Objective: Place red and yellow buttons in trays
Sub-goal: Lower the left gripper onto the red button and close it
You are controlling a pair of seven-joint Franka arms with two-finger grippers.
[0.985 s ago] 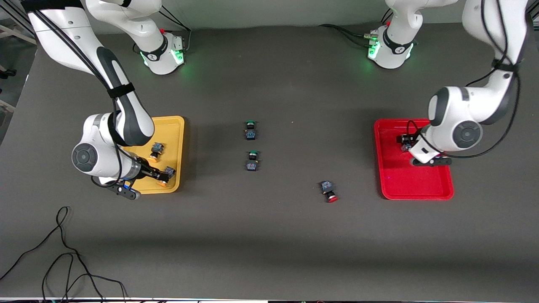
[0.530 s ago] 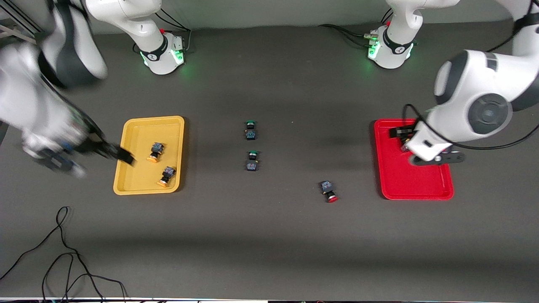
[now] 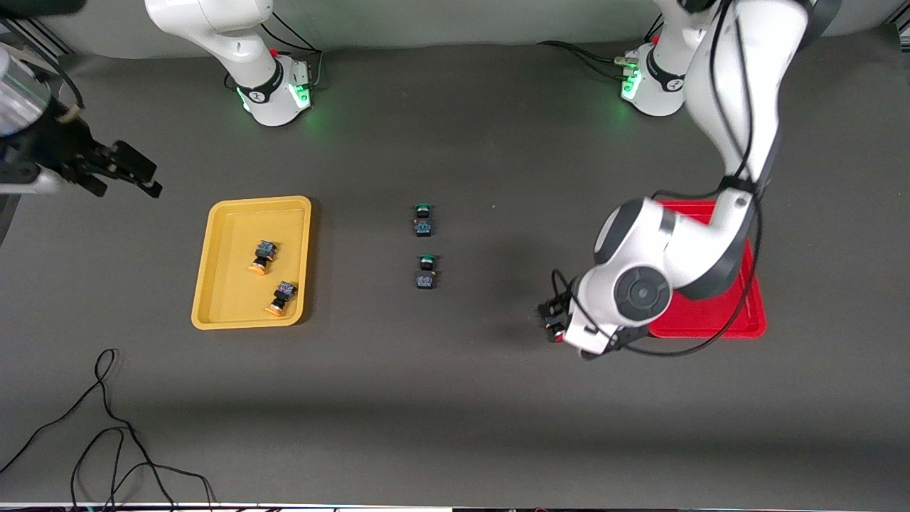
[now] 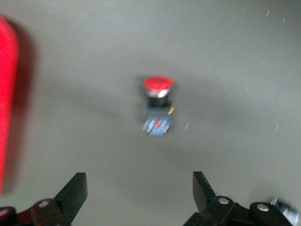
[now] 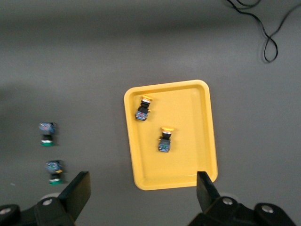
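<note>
The left gripper grabs the red button by its black body behind the cap [image 4: 158, 109] next, to place the button in the red tray.
The yellow tray [image 3: 227, 306] holds two yellow buttons [image 3: 261, 257] [image 3: 279, 299]; the right wrist view shows the tray [image 5: 193, 160] and both buttons [image 5: 142, 109] [image 5: 165, 140]. My right gripper [image 3: 135, 174] is open and empty, raised high off the table at the right arm's end [image 5: 143, 188]. One red button [image 4: 158, 101] lies on its side on the bare table beside the red tray [image 3: 711, 323]. My left gripper [image 4: 140, 188] hangs open and empty over this button [image 3: 559, 336]. The left arm hides most of the red tray and whatever lies in it.
Two green-capped buttons [image 3: 423, 220] [image 3: 425, 272] lie at the table's middle, also in the right wrist view [image 5: 47, 133] [image 5: 55, 172]. A black cable [image 3: 106, 427] loops near the front edge at the right arm's end. The red tray's rim [image 4: 5, 108] shows beside the left gripper.
My right gripper left the yellow tray and rose away, empty. My left arm swung from over the red tray to over the red button on the table.
</note>
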